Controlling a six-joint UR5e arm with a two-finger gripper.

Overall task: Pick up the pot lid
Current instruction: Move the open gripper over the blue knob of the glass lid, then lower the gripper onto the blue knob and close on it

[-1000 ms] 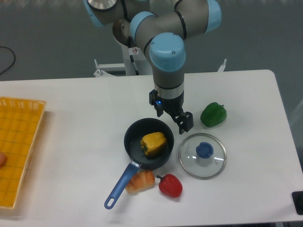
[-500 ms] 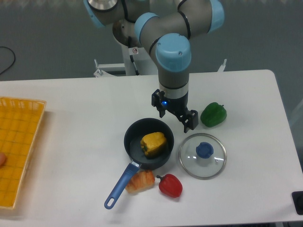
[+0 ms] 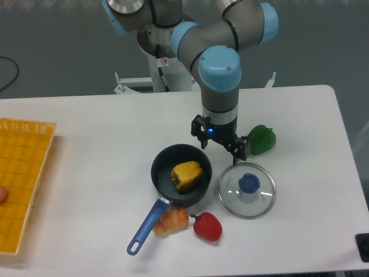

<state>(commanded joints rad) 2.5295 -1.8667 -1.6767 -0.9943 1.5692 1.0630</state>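
I should reach the clear glass lid (image 3: 247,206) with my gripper and grab it by its blue knob (image 3: 249,183) to pick it up.
The pot lid (image 3: 230,195) is a clear glass disc with a metal rim and a blue knob (image 3: 249,183), lying on the table right of the pan. My gripper (image 3: 221,150) hangs from above, behind and a little left of the lid. Its two dark fingers are spread apart with nothing visible between them, and the right finger comes near the lid's back edge in the view. Whether it touches the rim cannot be told.
A black pan (image 3: 164,187) with a blue handle holds a yellow pepper (image 3: 187,175). Bread (image 3: 171,221) and a red pepper (image 3: 207,227) lie in front. A green pepper (image 3: 262,140) stands behind the lid, partly hidden. An orange crate (image 3: 43,130) is at the left.
My gripper has moved to the right and slightly toward the camera, and it has turned a little. Its fingers remain apart. The lid and the other objects have stayed where they were.
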